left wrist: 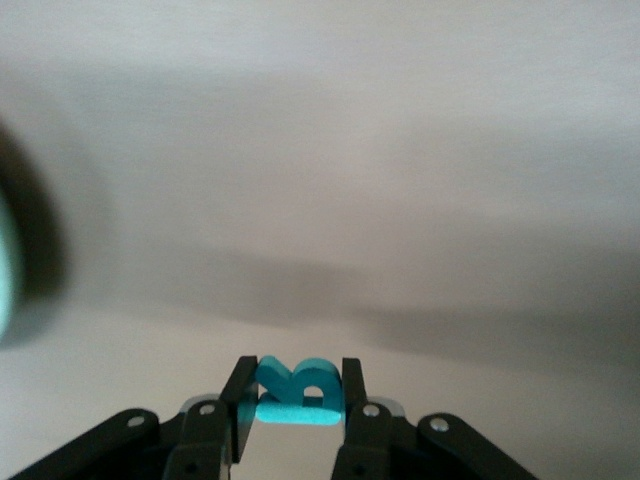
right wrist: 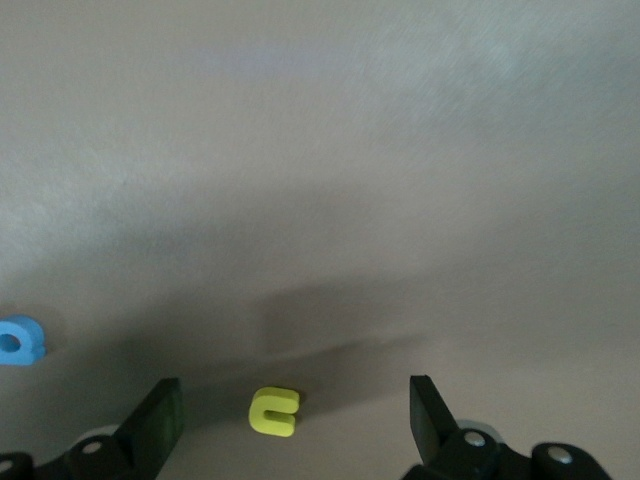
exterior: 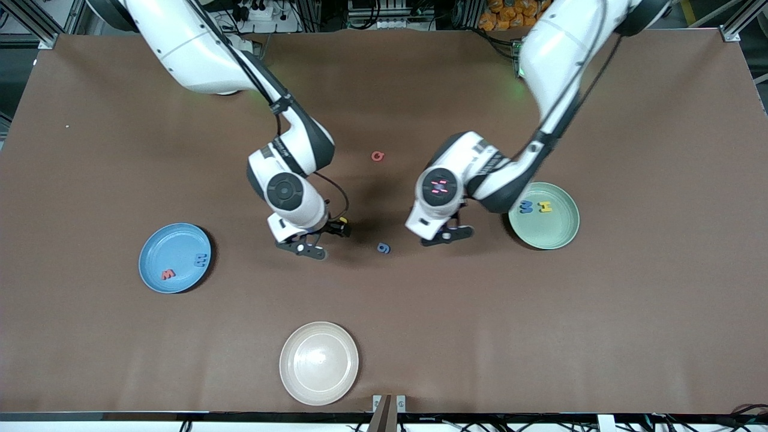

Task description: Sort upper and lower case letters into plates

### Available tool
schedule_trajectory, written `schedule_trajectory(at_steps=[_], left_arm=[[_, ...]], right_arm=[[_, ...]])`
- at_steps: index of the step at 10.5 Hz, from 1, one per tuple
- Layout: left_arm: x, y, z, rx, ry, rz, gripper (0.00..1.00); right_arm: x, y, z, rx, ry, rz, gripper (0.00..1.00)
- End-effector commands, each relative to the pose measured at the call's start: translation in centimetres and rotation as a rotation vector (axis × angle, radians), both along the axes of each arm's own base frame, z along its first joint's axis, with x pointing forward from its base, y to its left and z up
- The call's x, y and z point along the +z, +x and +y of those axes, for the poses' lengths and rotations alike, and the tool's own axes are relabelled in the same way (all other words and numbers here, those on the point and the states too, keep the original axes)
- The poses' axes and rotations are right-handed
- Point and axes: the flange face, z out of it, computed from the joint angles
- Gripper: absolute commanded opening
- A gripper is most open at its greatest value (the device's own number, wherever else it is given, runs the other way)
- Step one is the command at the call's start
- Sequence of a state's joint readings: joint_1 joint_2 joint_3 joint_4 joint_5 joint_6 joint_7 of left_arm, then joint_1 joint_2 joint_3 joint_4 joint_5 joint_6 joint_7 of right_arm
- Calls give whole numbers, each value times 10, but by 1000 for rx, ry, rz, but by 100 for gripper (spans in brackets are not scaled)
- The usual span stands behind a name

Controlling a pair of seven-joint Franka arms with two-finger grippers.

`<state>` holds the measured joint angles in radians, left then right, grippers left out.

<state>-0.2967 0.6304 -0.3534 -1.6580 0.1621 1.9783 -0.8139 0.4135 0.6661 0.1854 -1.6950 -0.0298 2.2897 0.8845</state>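
The right gripper's fingers are above the top of the yellow letter and would miss it if they closed now, so the gripper should first go lower.
My left gripper (exterior: 447, 235) (left wrist: 295, 398) is shut on a teal letter (left wrist: 300, 385), low over the table beside the pale green plate (exterior: 549, 233). That plate holds a blue letter (exterior: 525, 207) and a yellow letter (exterior: 545, 207). My right gripper (exterior: 303, 245) (right wrist: 292, 388) is open just above the table, with a yellow letter (right wrist: 273, 411) lying on the table between its fingers. The blue plate (exterior: 168, 246) holds a red letter (exterior: 167, 275) and a blue letter (exterior: 200, 260). A blue letter (exterior: 384, 248) (right wrist: 18, 340) lies between the two grippers. A red letter (exterior: 377, 156) lies farther from the front camera.
A cream-white plate (exterior: 318, 363) stands with nothing in it near the table's front edge. Both arms' forearms hang over the middle of the brown table (exterior: 660, 300).
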Motion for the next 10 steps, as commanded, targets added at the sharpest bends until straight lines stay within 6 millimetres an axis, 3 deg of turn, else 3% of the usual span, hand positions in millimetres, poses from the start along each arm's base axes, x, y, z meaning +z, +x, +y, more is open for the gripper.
schedule_trajectory(at_steps=[1, 3, 6, 7, 10], left_arm=[[6, -27, 87, -154, -10, 26, 7], [-8, -35, 168, -255, -67, 0, 7], [-22, -28, 257, -384, -121, -18, 8], [-25, -26, 269, -427, -138, -27, 8], [-33, -18, 265, -438, -160, -82, 8]], right_arm=[[-18, -9, 14, -21, -23, 5, 100], [-27, -19, 18, -13, -22, -1, 100], [-37, -22, 12, -82, -9, -16, 100], [-34, -22, 11, -110, -13, -13, 100], [-35, -25, 15, -139, -25, -4, 100]])
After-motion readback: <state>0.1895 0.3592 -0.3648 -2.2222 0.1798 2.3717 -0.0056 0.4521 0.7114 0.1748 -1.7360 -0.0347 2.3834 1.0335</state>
